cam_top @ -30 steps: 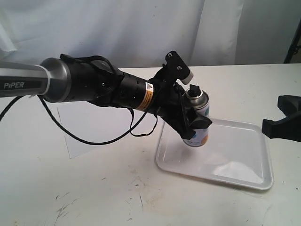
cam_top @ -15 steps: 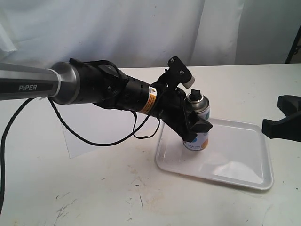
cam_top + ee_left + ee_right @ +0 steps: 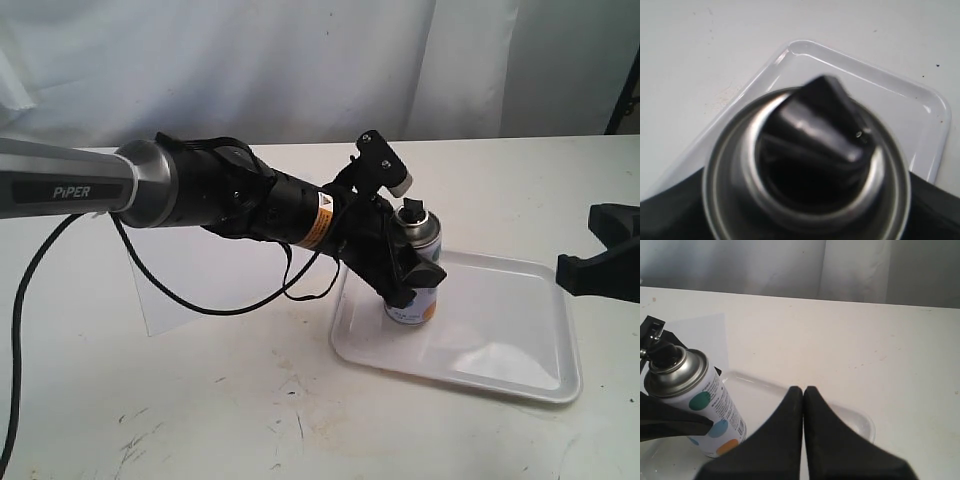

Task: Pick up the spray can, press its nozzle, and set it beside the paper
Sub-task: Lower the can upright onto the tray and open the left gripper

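The robot's left gripper should open now, because the spray can's base (image 3: 409,317) is down at the bottom of the white tray and the spray can, still leaning slightly, would settle upright.
The spray can (image 3: 412,305) leans slightly over the left part of the white tray (image 3: 500,340), its base at or just above the tray floor. My left gripper (image 3: 418,272) is shut on the can's middle, reaching in from the left. The black nozzle (image 3: 410,209) sticks up untouched; the left wrist view looks straight down on the nozzle (image 3: 820,120) and silver top. The paper (image 3: 180,270) lies flat left of the tray, under the left arm. My right gripper (image 3: 803,390) is shut and empty, apart from the can (image 3: 705,410), which stands to one side of it.
The tray's raised rim (image 3: 865,70) surrounds the can. A black cable (image 3: 200,305) from the left arm loops over the paper. My right gripper (image 3: 590,265) hangs at the scene's right edge beyond the tray. A white curtain backs the table.
The left gripper has lowered the spray can toward the tray floor and drawn it slightly left. The right gripper has not moved.
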Controlling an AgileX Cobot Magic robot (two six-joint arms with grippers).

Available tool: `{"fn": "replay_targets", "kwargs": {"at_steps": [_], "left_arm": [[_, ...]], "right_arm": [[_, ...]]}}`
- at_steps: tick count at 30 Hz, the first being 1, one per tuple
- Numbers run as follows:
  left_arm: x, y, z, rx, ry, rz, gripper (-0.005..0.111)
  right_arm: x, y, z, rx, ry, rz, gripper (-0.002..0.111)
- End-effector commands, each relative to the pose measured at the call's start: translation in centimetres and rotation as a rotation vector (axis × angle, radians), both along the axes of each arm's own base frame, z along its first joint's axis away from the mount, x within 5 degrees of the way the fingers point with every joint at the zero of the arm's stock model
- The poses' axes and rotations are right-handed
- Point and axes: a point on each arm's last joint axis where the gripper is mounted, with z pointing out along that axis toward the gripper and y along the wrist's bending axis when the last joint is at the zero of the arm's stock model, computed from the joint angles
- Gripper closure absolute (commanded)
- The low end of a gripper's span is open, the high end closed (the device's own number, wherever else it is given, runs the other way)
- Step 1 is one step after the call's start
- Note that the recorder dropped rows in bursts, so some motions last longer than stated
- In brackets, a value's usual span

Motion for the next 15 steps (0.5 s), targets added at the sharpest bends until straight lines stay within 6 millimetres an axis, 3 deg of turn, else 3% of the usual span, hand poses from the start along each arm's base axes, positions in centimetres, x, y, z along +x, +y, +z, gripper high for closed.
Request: {"fn": "replay_targets", "kwargs": {"at_steps": [1,7,15], "left_arm": [[0.19,-0.25,0.92,-0.027,-0.014,0.01,0.104],[0.19,-0.25,0.92,-0.027,-0.014,0.01,0.08],[-0.26,-0.42,1.02,-0.045,0.006,-0.037,0.077]], "right_arm": [[-0.15,-0.05,-0.16,-0.005,0.004,0.004,0.108],[-0.15,-0.05,-0.16,-0.005,0.004,0.004,0.108],[-0.15,-0.05,-0.16,-0.005,0.004,0.004,0.108]]}}
